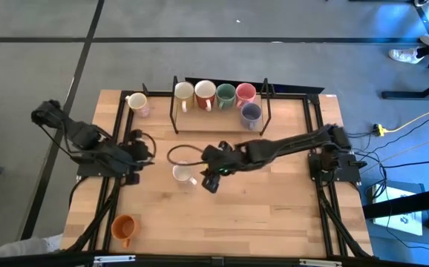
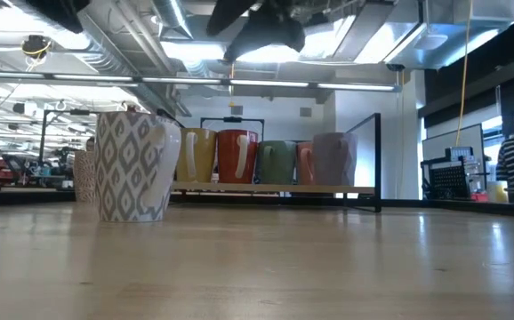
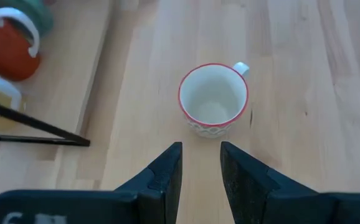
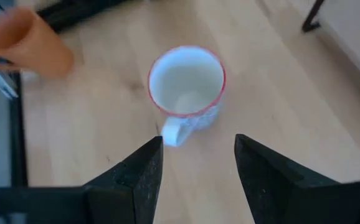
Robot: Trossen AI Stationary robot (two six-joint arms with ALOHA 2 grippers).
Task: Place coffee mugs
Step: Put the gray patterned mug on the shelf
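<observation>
I should next take hold of the white patterned mug by its handle (image 4: 174,130) with my right gripper. Then my right gripper should put the mug on the rack.
A white patterned mug with a red rim (image 1: 182,175) stands upright on its base in the middle of the table, also visible in the low view (image 2: 132,167). My right gripper (image 1: 213,180) hangs open just to its right and above the table; in the right wrist view (image 4: 198,155) the mug's handle (image 4: 170,132) points toward the gap between the fingers, apart from them. My left gripper (image 1: 142,159) waits open to the mug's left (image 3: 201,163). Several mugs stand in the black rack (image 1: 174,111). An orange mug (image 1: 124,226) stands near the near-left corner.
A cream mug (image 1: 136,102) stands outside the rack, by the far-left corner. A purple-grey mug (image 1: 251,113) stands in front of the rack's row of mugs. A dark cable loop (image 1: 171,156) on my right arm hangs above the table near the patterned mug. Bare wood lies toward the near and right edges.
</observation>
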